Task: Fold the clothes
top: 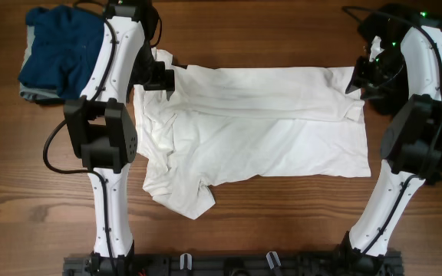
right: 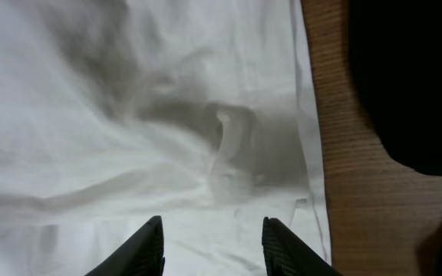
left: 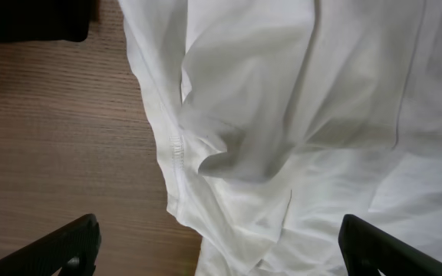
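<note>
I should next grab the T-shirt's near edge by the protruding sleeve (top: 201, 192) with my left gripper. Then I can fold the white T-shirt over toward its far edge.
A large white T-shirt (top: 259, 130) lies spread on the wooden table, partly folded over, with one sleeve (top: 183, 195) sticking out at the front left. No lettering shows. My left gripper (top: 165, 77) is open over the shirt's far left corner. In the left wrist view its fingers (left: 221, 253) straddle the shirt's hem (left: 176, 149), holding nothing. My right gripper (top: 357, 80) is open at the shirt's far right edge. In the right wrist view its fingers (right: 213, 249) hover over rumpled white fabric (right: 129, 115), holding nothing.
A pile of blue and grey garments (top: 56, 50) sits at the far left corner of the table. A dark shape (right: 405, 77) lies right of the shirt in the right wrist view. Bare wood (top: 37, 199) runs along the front and left.
</note>
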